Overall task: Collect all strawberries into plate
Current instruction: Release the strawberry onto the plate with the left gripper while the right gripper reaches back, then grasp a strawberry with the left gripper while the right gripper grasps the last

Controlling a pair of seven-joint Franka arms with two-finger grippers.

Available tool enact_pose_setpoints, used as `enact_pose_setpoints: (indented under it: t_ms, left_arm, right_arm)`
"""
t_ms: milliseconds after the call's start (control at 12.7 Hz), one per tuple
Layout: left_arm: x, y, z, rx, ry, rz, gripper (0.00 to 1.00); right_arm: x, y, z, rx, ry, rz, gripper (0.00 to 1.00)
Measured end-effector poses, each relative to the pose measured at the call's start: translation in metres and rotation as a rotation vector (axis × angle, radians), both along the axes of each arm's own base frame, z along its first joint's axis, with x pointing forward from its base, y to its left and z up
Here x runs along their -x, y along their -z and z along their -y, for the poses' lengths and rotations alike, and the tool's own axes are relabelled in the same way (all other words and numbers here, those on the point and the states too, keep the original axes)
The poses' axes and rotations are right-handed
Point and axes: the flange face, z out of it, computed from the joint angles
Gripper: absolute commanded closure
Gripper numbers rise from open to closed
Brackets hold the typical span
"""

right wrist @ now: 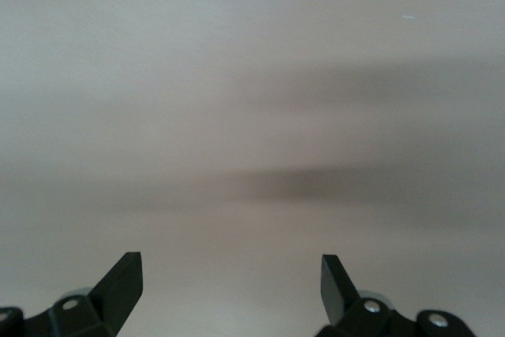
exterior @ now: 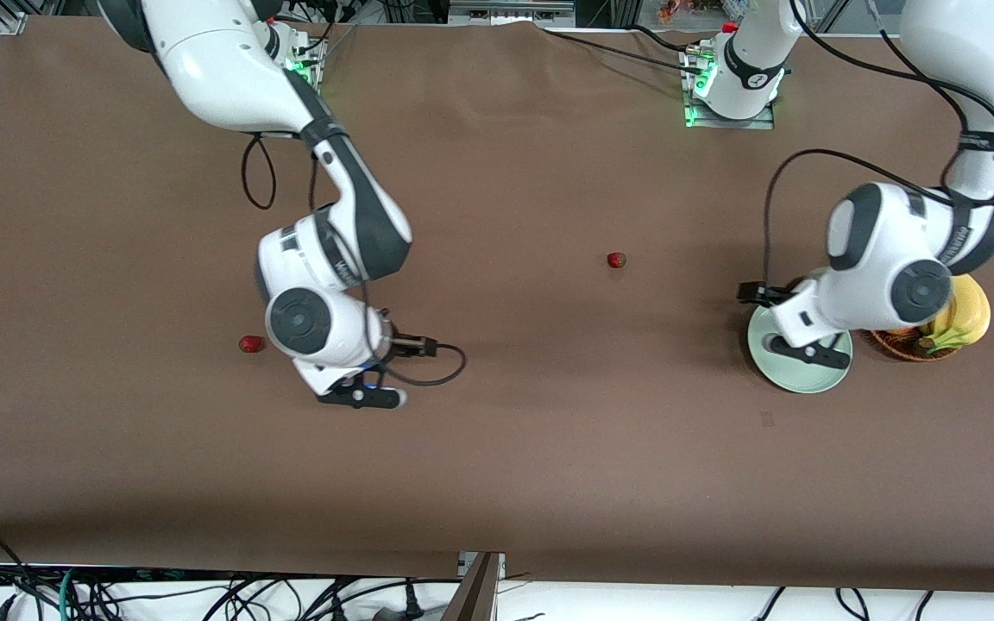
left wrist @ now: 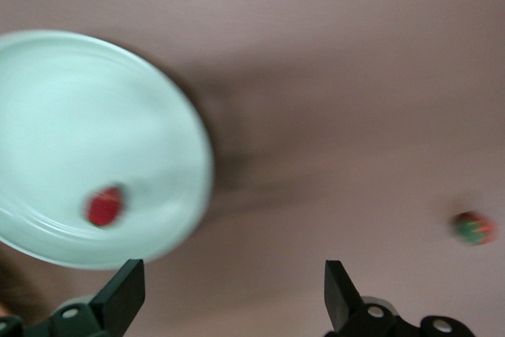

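Observation:
The mid-table strawberry should be added to the pale mint-green plate [exterior: 808,379], so the left gripper needs to grab it by its red body [exterior: 617,260] next.
The pale mint-green plate [exterior: 808,379] lies toward the left arm's end of the table. My left gripper [exterior: 808,350] hangs over it, open and empty. The left wrist view shows the plate [left wrist: 79,116] with one strawberry [left wrist: 104,205] in it, which the arm hides in the front view. That view also shows my left gripper [left wrist: 233,274] and a second strawberry [left wrist: 473,227] on the bare table. This strawberry [exterior: 617,260] lies mid-table. A third strawberry [exterior: 250,344] lies toward the right arm's end, beside my right gripper [exterior: 361,397]. The right gripper [right wrist: 231,270] is open and empty over bare table.
A brown wicker basket [exterior: 902,343] with a yellow banana [exterior: 963,315] stands right beside the plate, at the left arm's end. Cables trail from both wrists. The table is covered in brown cloth.

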Motion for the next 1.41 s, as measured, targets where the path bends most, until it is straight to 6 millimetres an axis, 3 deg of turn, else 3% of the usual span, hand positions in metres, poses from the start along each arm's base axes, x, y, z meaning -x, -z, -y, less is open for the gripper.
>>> enact_pose_setpoints:
  t_ms: [157, 314, 550, 707, 943, 1179, 1257, 1414]
  left_arm:
    - [0.022, 0.004, 0.062, -0.022, -0.094, 0.016, 0.0]
    - [0.05, 0.022, 0.12, -0.024, -0.204, 0.052, 0.0]
    - [0.105, 0.06, 0.181, -0.04, -0.378, 0.087, 0.0]
    - [0.137, 0.082, 0.209, -0.06, -0.43, 0.106, 0.0]
    - [0.152, 0.099, 0.217, -0.116, -0.413, 0.144, 0.0]
    - [0.15, 0.112, 0.213, -0.114, -0.408, 0.161, 0.03]
    - [0.149, 0.117, 0.212, -0.106, -0.407, 0.164, 0.19]
    - [0.147, 0.121, 0.21, -0.1, -0.396, 0.175, 0.62]
  right_arm:
    - [-0.01, 0.009, 0.051, 0.014, -0.073, -0.067, 0.0]
    - [-0.02, 0.02, 0.108, 0.046, -0.129, -0.104, 0.0]
    - [-0.023, 0.049, 0.177, 0.073, -0.237, -0.137, 0.0]
    - [-0.02, 0.072, 0.205, 0.077, -0.283, -0.133, 0.0]
    - [-0.005, 0.105, 0.224, 0.083, -0.28, -0.101, 0.0]
    - [0.012, 0.118, 0.239, 0.073, -0.311, -0.104, 0.0]
    - [0.015, 0.119, 0.244, 0.074, -0.31, -0.109, 0.0]
    - [0.02, 0.12, 0.249, 0.071, -0.31, -0.119, 0.05]
